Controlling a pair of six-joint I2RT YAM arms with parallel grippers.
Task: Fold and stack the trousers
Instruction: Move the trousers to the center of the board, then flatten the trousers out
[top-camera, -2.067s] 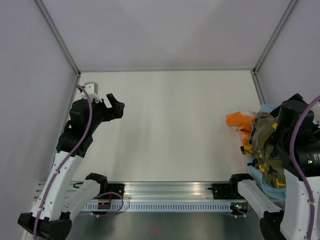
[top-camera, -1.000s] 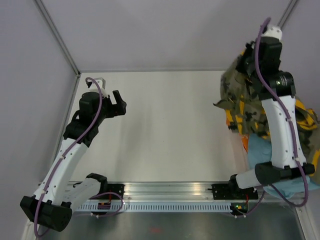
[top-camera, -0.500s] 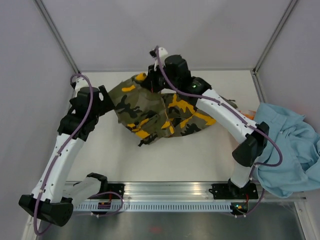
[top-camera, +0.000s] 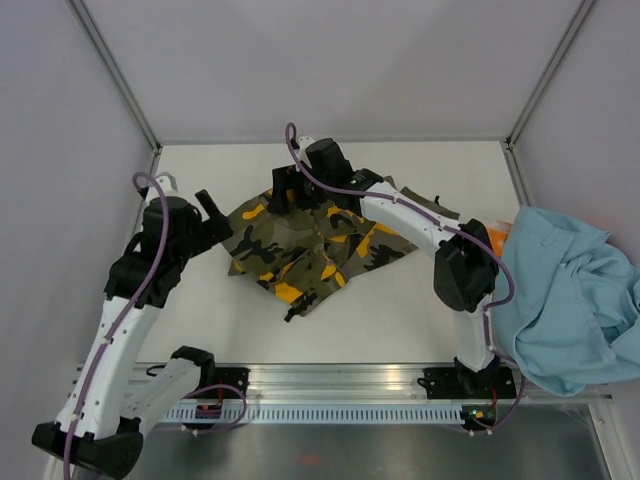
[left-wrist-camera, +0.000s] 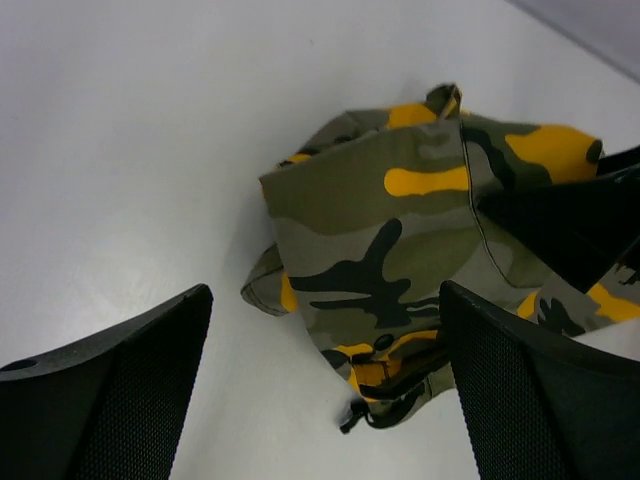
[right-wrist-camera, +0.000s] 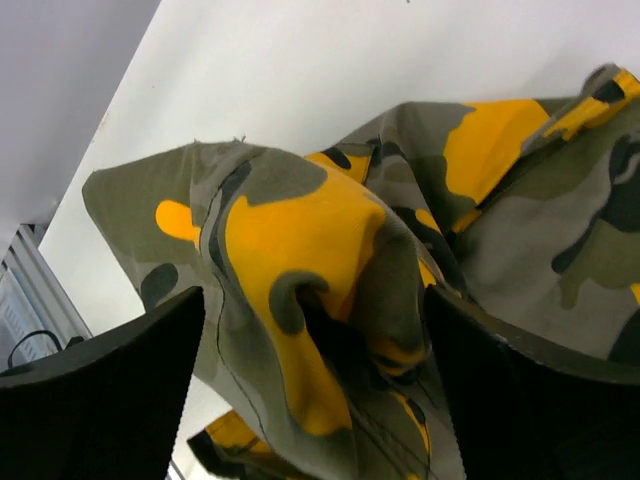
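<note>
My left gripper pinches the crumpled trousers by their edge near the dangling black strap (top-camera: 291, 302) (left-wrist-camera: 365, 405) next, to stretch them out for folding.
The camouflage trousers (top-camera: 310, 245) lie crumpled in the middle of the table, one part trailing right under the right arm to about (top-camera: 440, 210). My right gripper (top-camera: 289, 190) hangs over their far edge. In the right wrist view its jaws stand wide, and my right gripper (right-wrist-camera: 312, 300) is open, with a raised fold of the trousers (right-wrist-camera: 300, 240) between the fingers, not pinched. My left gripper (top-camera: 213, 222) is open just left of the cloth. In the left wrist view, the left gripper (left-wrist-camera: 325, 295) faces the trousers (left-wrist-camera: 400, 250) and their dangling black strap (left-wrist-camera: 365, 405).
A plain light-blue garment (top-camera: 565, 290) is heaped at the right edge of the table, with a sliver of orange cloth (top-camera: 497, 237) beside it. Metal frame posts (top-camera: 115, 75) and grey walls close in the table. The arm bases sit on the rail (top-camera: 330, 385) at the near edge.
The right arm swung the trousers from the right-hand pile to the middle of the table, lowered them and opened its jaws. The left gripper barely moved.
</note>
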